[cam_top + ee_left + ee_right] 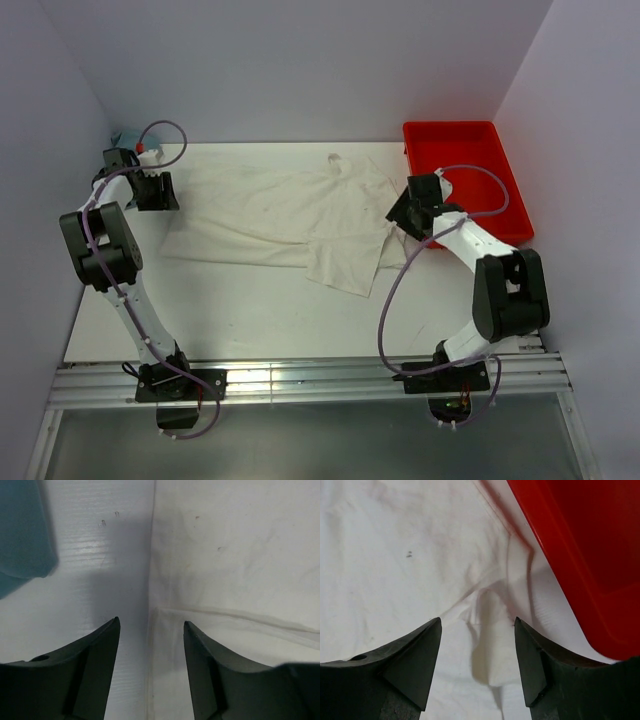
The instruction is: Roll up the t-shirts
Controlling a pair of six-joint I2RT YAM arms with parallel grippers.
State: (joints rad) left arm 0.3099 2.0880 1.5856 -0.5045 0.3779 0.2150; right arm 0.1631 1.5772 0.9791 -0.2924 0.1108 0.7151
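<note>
The t-shirt's front-hanging sleeve flap needs my right gripper at its loose end (352, 289) next, to fold onto the t-shirt's body for rolling.
A cream-white t-shirt (290, 215) lies spread flat across the white table, one sleeve flap hanging toward the front at the right. My left gripper (155, 190) is at the shirt's left edge. In the left wrist view its jaws (151, 625) stand open over the hemmed edge of the t-shirt (235, 565), nothing between them. My right gripper (405, 215) is at the shirt's right edge. It too is open (477, 622), above a raised crease of the t-shirt (492, 645), holding nothing.
A red tray (470, 175) stands at the back right, close beside the right gripper, and its rim (560, 555) shows in the right wrist view. A teal object (125, 138) lies at the back left corner, beside the left arm (22, 530). Walls close in on three sides.
</note>
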